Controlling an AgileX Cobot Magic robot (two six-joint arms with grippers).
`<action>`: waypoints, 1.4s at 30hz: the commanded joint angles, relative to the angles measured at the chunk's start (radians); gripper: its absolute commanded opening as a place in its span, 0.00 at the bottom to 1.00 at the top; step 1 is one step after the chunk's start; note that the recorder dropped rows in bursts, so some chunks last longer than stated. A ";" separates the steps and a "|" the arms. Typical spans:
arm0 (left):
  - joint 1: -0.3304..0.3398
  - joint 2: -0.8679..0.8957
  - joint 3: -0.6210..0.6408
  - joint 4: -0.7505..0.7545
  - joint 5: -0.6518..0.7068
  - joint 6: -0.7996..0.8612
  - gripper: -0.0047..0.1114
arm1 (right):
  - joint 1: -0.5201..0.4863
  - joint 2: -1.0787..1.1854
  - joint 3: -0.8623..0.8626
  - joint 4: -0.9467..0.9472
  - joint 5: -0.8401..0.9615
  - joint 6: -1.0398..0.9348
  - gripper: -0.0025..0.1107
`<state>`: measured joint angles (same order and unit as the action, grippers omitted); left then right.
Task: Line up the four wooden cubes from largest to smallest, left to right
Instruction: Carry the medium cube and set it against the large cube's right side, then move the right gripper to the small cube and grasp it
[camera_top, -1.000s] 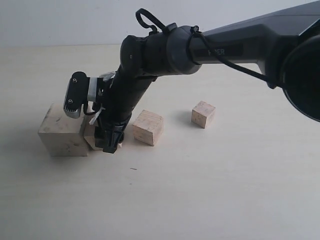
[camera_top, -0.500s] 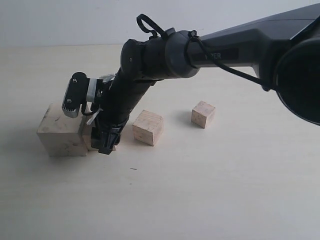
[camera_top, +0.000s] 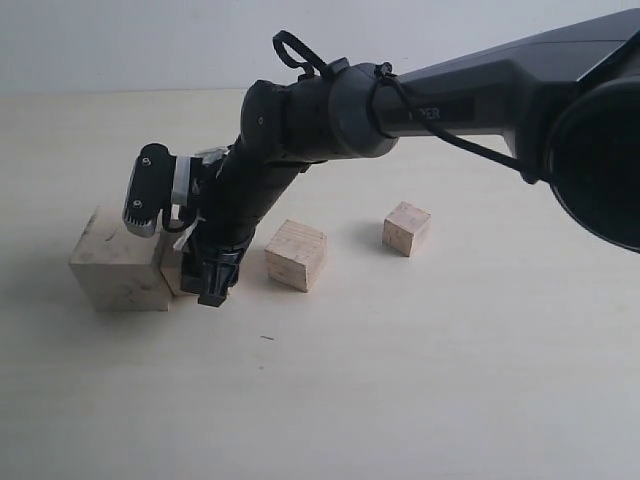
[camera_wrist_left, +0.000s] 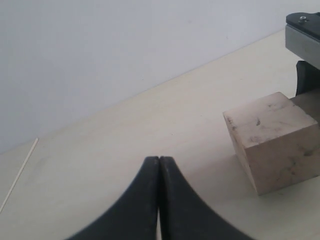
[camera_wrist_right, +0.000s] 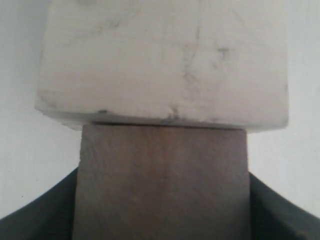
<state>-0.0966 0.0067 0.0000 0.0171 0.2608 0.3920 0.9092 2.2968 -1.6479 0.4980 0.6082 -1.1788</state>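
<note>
The held cube (camera_wrist_right: 162, 180) sits low against the largest cube's side (camera_wrist_right: 162, 118) on the tabletop, so it is time for my right gripper to release the held cube.
The largest cube (camera_top: 113, 268), scuffed dark, sits at the left of the table. My right gripper (camera_top: 203, 277) reaches across and is shut on the second-largest cube (camera_top: 174, 268), which is pressed against the big cube's right face. In the right wrist view the held cube (camera_wrist_right: 162, 180) fills the space between the fingers (camera_wrist_right: 35, 215) and butts against the largest cube (camera_wrist_right: 162, 60). The third cube (camera_top: 296, 254) and the smallest cube (camera_top: 406, 228) lie to the right, apart. My left gripper (camera_wrist_left: 159, 159) is shut on nothing, short of the largest cube (camera_wrist_left: 274, 142).
The right arm (camera_top: 420, 100) stretches over the table from the right and shades the middle. Its wrist camera housing (camera_top: 150, 190) hangs above the largest cube. A pale wall (camera_wrist_left: 125, 45) stands behind the light wooden table (camera_top: 400, 380).
My right gripper has moved a little left with its cube, and the largest cube has slid slightly left with it. The other two cubes have not moved.
</note>
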 joint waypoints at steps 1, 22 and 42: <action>0.001 -0.007 0.000 -0.005 -0.004 -0.004 0.04 | 0.004 0.011 0.003 -0.012 -0.002 -0.032 0.47; 0.001 -0.007 0.000 -0.005 -0.004 -0.004 0.04 | 0.004 -0.068 0.003 -0.002 -0.052 0.039 0.79; 0.001 -0.007 0.000 -0.005 -0.004 -0.004 0.04 | -0.060 -0.396 0.109 -0.512 0.315 0.890 0.80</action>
<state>-0.0966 0.0067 0.0000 0.0171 0.2608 0.3920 0.8529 1.8478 -1.5800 0.0000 0.9482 -0.3025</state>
